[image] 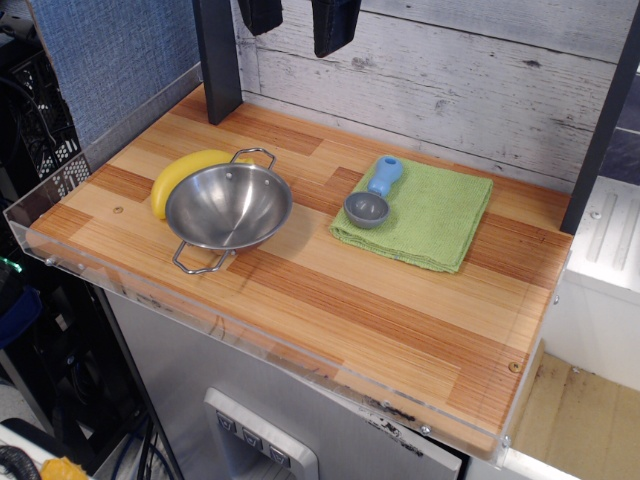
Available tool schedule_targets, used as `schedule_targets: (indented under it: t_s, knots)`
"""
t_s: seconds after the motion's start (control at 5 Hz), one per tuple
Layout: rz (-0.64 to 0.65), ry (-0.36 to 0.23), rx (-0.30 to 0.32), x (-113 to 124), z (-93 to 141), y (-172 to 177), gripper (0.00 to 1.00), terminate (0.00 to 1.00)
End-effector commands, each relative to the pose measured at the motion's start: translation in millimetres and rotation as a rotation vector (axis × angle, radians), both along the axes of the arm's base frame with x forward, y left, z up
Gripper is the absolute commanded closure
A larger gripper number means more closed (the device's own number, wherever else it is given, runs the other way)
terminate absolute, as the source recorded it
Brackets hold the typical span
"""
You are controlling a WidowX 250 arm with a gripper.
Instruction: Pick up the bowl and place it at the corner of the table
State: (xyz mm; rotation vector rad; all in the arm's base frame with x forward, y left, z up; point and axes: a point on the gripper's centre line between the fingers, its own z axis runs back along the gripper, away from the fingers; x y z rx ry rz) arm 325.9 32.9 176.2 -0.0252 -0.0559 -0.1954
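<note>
I need to grab the steel bowl by its rim [290, 192] with my gripper next. Then I need to put the bowl [228, 206] at the corner of the table.
The shiny steel bowl [228, 206] with two thin wire loop handles stands upright on the left part of the wooden table [340, 310]. It touches a yellow banana [178, 177] that lies behind it on its left. My gripper [296, 38] hangs at the top of the view, high above the table's back edge and well above and behind the bowl. Its two dark fingers [334, 25] are spread apart with nothing between them. Only the fingers' lower ends show.
A green cloth [415, 215] lies right of centre with a small grey scoop [367, 208] with a blue handle on it. A black post [218, 60] stands at the back left, another [600, 130] at the right. A clear acrylic rim [200, 315] edges the table.
</note>
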Motion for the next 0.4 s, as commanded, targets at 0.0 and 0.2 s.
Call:
schedule_targets:
  t_s: [0.0, 0.2]
  knots:
    - [0.000, 0.000, 0.000, 0, 0, 0, 0.00, 0.00]
    - [0.021, 0.041, 0.017, 20, -32, 6, 0.00, 0.00]
